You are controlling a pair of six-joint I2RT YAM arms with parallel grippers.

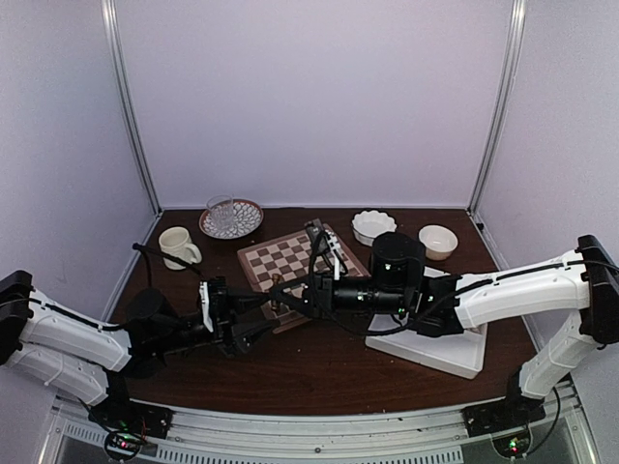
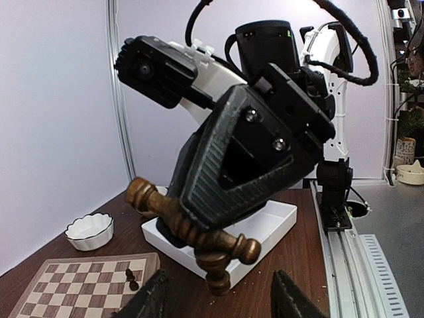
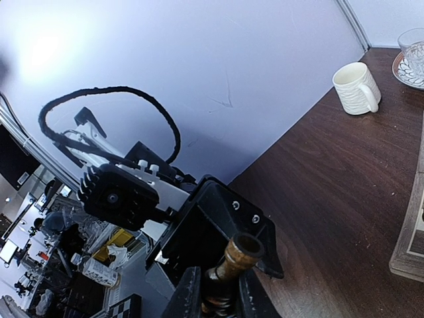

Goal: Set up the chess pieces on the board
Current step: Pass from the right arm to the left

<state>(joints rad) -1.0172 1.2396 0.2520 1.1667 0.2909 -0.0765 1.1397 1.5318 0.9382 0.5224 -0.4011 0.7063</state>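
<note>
I should close my left gripper on the downward-pointing chess piece now. Its free narrow end [image 2: 218, 283] is between my left gripper's fingers, so closing now would hold it.
My right gripper [image 3: 218, 297] is shut on a dark brown chess piece [image 3: 240, 255], whose hollow base sticks up between the fingers. In the left wrist view the same grip shows two crossed dark chess pieces [image 2: 199, 232], one lying slantwise and one pointing down. Just below them my left gripper [image 2: 218, 301] stands open, its fingertips [image 2: 151, 298] wide apart and touching nothing. Both grippers meet over the near edge of the board [image 1: 280, 256]. Two small dark pieces [image 2: 132, 278] stand on the board [image 2: 73, 288].
A white divided tray [image 1: 435, 353] lies right of the board under the right arm. Two white bowls [image 1: 373, 225] [image 1: 438, 240] stand at the back right. A cream mug [image 1: 177, 246] and a glass on a patterned plate [image 1: 230, 217] stand at the back left.
</note>
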